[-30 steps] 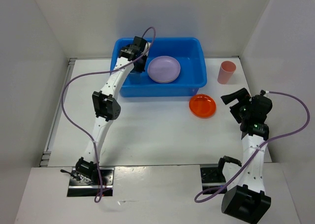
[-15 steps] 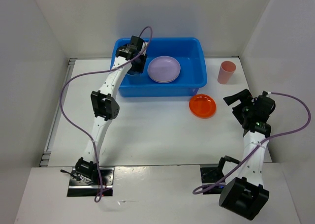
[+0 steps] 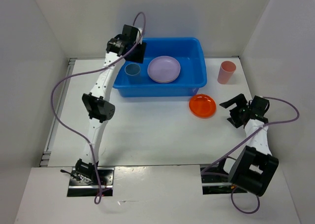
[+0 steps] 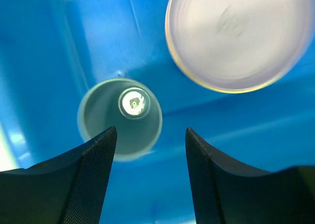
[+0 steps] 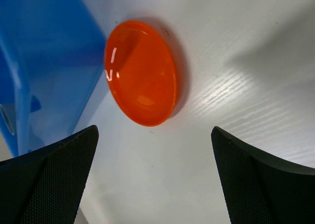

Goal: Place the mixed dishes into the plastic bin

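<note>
Next, my right gripper takes hold of the orange plate (image 3: pixel 203 106) by the plate's rim away from the bin, which leaves the rest free to enter the bin.
The blue plastic bin (image 3: pixel 196 80) stands at the back of the table. Inside it a light-blue cup (image 3: pixel 132 69) stands upright at the left, beside a lavender plate (image 3: pixel 164 69) with a yellow rim showing under it. My left gripper (image 3: pixel 133 54) hangs open above the bin's back left corner. In the left wrist view the cup (image 4: pixel 119 118) stands free beyond the left gripper (image 4: pixel 150 135). An orange plate (image 3: pixel 203 106) lies on the table before the bin. My right gripper (image 3: pixel 230 112) is open just right of it. The orange plate (image 5: pixel 141 71) is ahead of its fingers.
A salmon-pink cup (image 3: pixel 226 72) stands upright on the table right of the bin. White walls enclose the table on the left, back and right. The bin's blue wall (image 5: pixel 44 51) stands close beside the orange plate.
My left gripper has opened, released the light-blue cup into the bin and drawn up and back. The right arm has folded lower, its gripper staying open near the orange plate.
</note>
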Available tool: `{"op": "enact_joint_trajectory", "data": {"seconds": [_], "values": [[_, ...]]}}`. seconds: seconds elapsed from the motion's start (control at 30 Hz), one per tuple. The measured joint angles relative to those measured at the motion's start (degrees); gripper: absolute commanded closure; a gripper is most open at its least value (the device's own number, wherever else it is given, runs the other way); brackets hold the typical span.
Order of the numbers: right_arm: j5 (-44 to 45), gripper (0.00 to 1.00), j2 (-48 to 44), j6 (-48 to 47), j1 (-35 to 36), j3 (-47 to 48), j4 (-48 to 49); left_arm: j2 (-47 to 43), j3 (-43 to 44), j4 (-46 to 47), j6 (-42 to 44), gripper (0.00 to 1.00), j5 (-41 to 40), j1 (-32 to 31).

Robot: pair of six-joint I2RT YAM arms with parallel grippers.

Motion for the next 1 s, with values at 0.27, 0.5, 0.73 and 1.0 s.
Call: {"op": "enact_joint_trajectory", "data": {"seconds": [0.27,0.5,0.73,1.0], "values": [[0.33,0.2,8.66,1.84,4.92,-1.95,5.16,-14.43,2.82,1.46,-1.75,0.33,2.56,-0.79],[0.63,0.37,17.62,3.13,8.52,-4.48,13.84,-21.49,4.7,2.21,-3.08,0.33,5.07,-2.86],[0.11,0.57,21.0,5.09,8.52,-7.56,21.57,-22.45,4.68,1.99,-3.23,0.33,7.5,-4.07],[-0.44,0.71,25.0,8.07,8.52,-7.58,27.15,-22.6,4.68,1.75,-4.2,0.33,8.7,-4.15]]}}
